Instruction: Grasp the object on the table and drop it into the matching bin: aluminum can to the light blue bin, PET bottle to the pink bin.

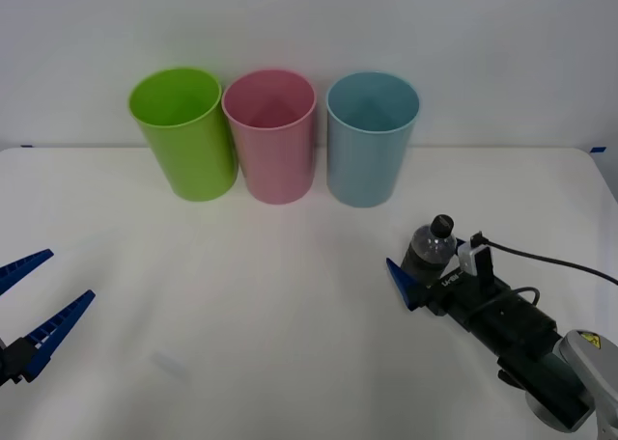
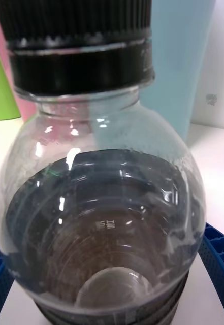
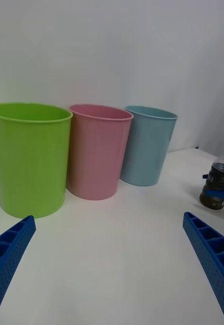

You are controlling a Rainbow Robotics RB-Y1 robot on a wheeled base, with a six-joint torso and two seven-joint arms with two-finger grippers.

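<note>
The bottle's shoulder slopes round up to the cap. My right gripper will next hold the bottle by its straight-sided lower body (image 1: 422,267).
The PET bottle (image 1: 428,250), small and clear with dark brown liquid and a black cap, stands upright on the white table (image 1: 241,305) at the right, in front of the light blue bin (image 1: 372,146). My right gripper (image 1: 425,266) is open around the bottle's lower body, one blue finger (image 1: 401,284) showing on its left side. In the right wrist view the bottle (image 2: 101,203) stands between the blue fingers (image 2: 218,264) at the corners. The pink bin (image 1: 270,141) stands left of the blue one. My left gripper (image 1: 68,276) hovers open at the table's left edge, holding nothing.
A lime green tub (image 1: 183,136) stands left of the pink bin; all three tubs line the back of the table against a white wall. The left wrist view shows the same row, with the bottle (image 3: 217,183) off to the right.
</note>
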